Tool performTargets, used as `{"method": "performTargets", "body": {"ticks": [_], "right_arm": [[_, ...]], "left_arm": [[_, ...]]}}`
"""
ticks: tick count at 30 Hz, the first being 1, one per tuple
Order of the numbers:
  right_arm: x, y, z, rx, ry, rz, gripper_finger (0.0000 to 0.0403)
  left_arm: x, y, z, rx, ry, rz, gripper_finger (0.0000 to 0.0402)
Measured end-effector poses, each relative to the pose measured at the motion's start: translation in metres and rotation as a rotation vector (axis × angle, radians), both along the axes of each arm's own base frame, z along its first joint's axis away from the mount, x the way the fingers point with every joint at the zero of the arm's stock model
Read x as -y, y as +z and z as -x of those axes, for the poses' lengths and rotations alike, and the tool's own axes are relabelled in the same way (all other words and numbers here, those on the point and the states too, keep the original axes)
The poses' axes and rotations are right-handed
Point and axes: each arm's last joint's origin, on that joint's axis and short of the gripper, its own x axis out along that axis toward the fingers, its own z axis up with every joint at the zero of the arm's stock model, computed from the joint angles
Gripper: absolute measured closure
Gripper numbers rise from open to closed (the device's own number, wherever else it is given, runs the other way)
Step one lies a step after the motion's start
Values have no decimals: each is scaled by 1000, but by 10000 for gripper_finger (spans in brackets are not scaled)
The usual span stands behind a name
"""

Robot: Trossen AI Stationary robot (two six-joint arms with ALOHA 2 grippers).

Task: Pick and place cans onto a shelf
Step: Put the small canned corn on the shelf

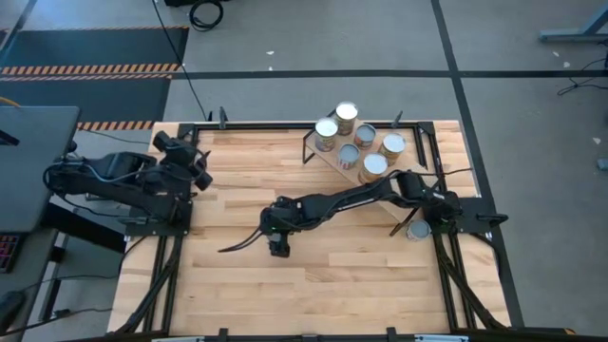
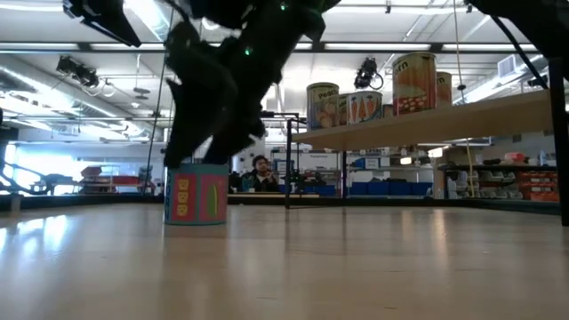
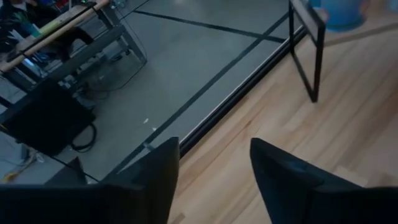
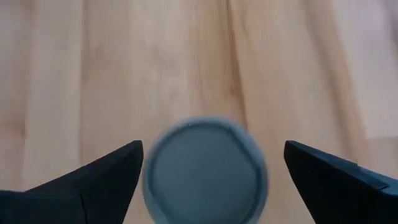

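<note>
My right gripper is going to grab the grey-topped can by its round side [image 4: 205,171] next, below the can's rim. The can should then go on the shelf.
One can [image 4: 205,169] with a bluish-grey top stands upright on the wooden table near its middle; the low view shows its teal and pink side [image 2: 196,194]. My right gripper [image 4: 214,147] hangs open just above it, pointing steeply down, one finger on either side of the top. In the high view the gripper [image 1: 276,245] hides this can. The shelf [image 2: 444,120] stands at the far right with several cans [image 1: 365,133] upright on it. My left gripper [image 3: 214,143] is open, with nothing between its fingers, drawn back at the table's far left [image 1: 201,171].
Another can [image 1: 418,230] stands on the table by the right arm's base. The shelf's black wire legs [image 3: 314,56] rise from the table's far side. The right arm [image 1: 351,198] stretches across the table's middle. Bare wood lies along the near side.
</note>
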Motion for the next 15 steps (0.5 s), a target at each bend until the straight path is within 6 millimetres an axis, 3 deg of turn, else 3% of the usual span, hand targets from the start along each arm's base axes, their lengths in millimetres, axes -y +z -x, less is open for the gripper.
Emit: {"method": "performTargets", "body": {"ticks": [6, 15], "right_arm": [[-2, -10, 0, -46, 46, -74, 4], [6, -27, -1, -96, 4, -22, 18]], "left_arm": [[0, -2, 3, -43, 0, -7, 168], [0, -2, 3, -53, -6, -14, 174]]}}
